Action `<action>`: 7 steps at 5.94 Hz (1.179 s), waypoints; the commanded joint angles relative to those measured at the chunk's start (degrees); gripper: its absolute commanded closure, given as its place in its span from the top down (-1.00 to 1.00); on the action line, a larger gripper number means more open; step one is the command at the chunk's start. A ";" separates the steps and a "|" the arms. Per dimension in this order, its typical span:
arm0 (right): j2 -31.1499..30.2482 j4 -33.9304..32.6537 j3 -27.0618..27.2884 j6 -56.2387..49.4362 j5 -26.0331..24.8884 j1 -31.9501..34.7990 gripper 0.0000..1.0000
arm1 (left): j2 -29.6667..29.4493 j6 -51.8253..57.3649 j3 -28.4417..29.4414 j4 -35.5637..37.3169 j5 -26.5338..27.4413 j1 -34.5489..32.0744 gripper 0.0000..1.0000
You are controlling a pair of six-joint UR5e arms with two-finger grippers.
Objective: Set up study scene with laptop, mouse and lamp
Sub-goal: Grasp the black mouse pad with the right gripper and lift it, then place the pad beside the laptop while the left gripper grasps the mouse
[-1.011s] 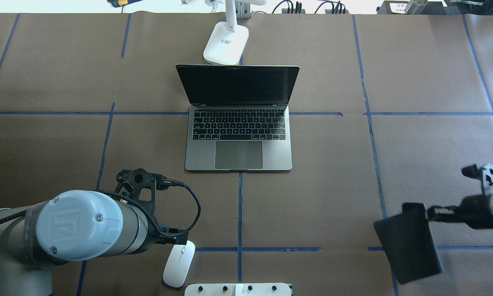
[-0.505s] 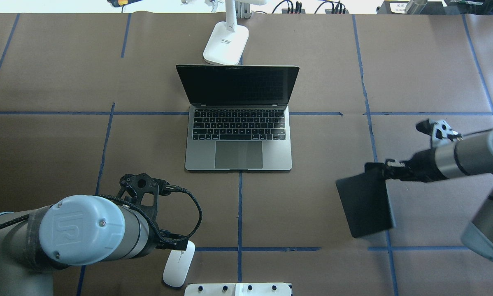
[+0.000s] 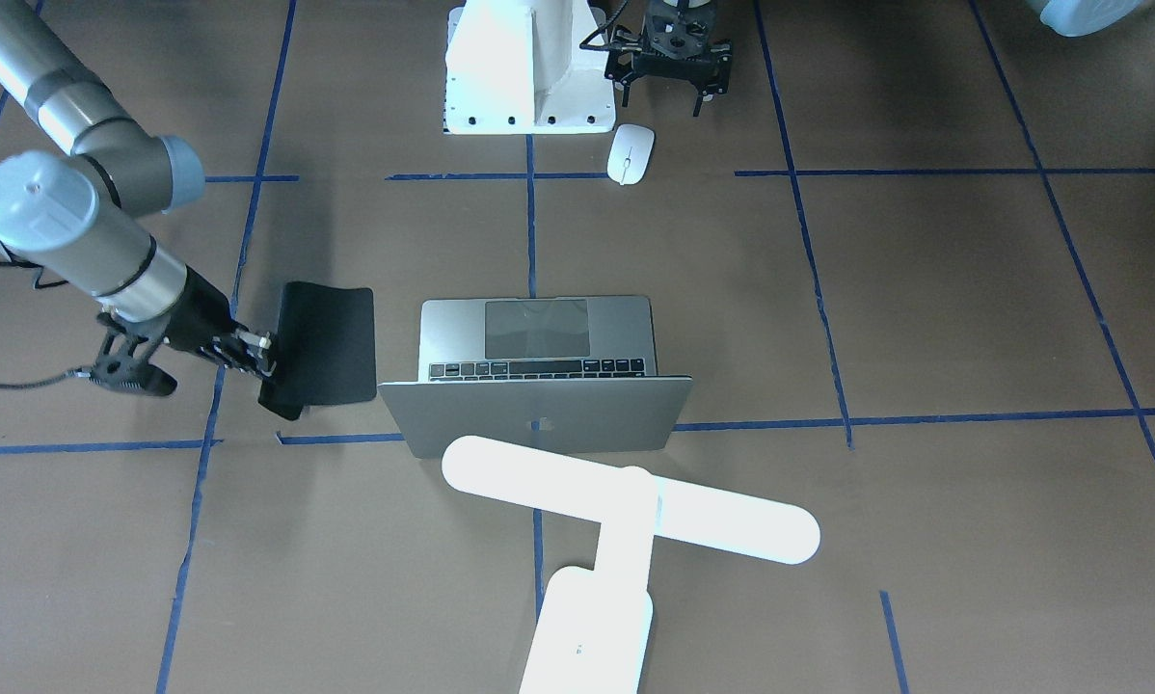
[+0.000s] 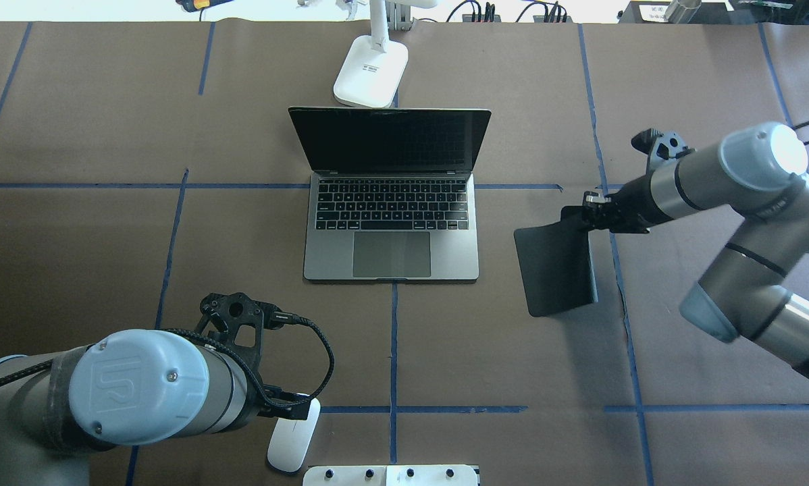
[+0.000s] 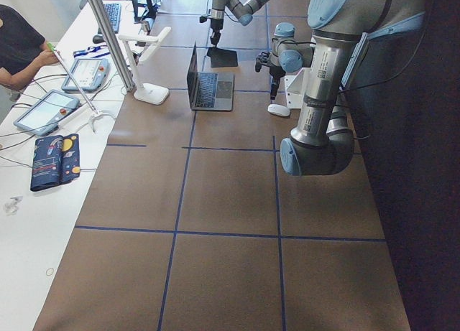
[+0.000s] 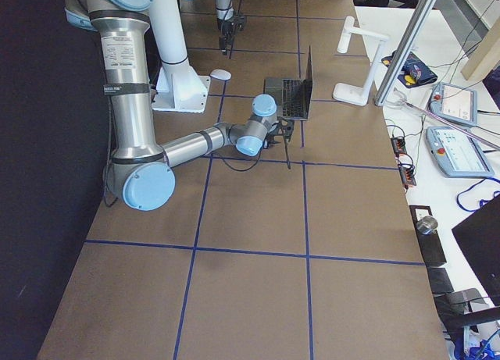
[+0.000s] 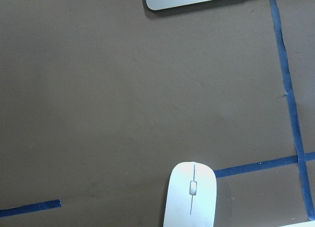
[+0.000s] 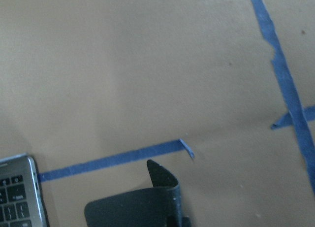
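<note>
The left gripper should place the white mouse on the mat [image 3: 325,341], so it should pinch the mouse by its long sides.
The open silver-grey laptop [image 4: 391,256] sits mid-table, its logo lid [image 3: 539,424] facing the front camera. The white lamp [image 3: 631,499] stands behind it, base [image 4: 371,71] on the table. The white mouse [image 4: 294,439] lies by the pedestal and also shows in the front view [image 3: 631,154] and left wrist view [image 7: 193,195]. My left gripper [image 3: 661,101] hovers open and empty just behind the mouse. My right gripper [image 4: 588,212] is shut on the right edge of a black mat [image 4: 556,270], which hangs bent just right of the laptop [image 3: 322,347].
The white bolted pedestal [image 3: 520,67] stands at the robot's edge, right beside the mouse. Blue tape lines [image 4: 392,337] grid the brown table cover. Tablets and cables [image 6: 453,141] lie beyond the far table edge behind the lamp.
My right arm has carried the black mat from the near right corner away from the robot and leftward, to beside the laptop. My left arm has barely shifted; the mouse has not moved.
</note>
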 commanded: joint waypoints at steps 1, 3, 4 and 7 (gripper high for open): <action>5.01 -0.15 -5.35 -0.12 0.35 1.05 -1.00 | 0.09 2.32 0.63 0.11 0.00 0.30 1.00; 5.38 -0.33 -5.29 -0.04 0.61 1.22 0.99 | 3.39 7.78 2.03 -1.19 3.14 5.11 1.00; 5.20 -0.42 -4.94 -0.04 3.92 3.31 1.00 | 3.43 7.53 4.82 -5.56 3.08 6.01 1.00; 2.84 -0.33 -0.47 -0.04 8.43 6.85 1.00 | 2.99 4.73 12.13 -17.90 2.64 6.28 1.00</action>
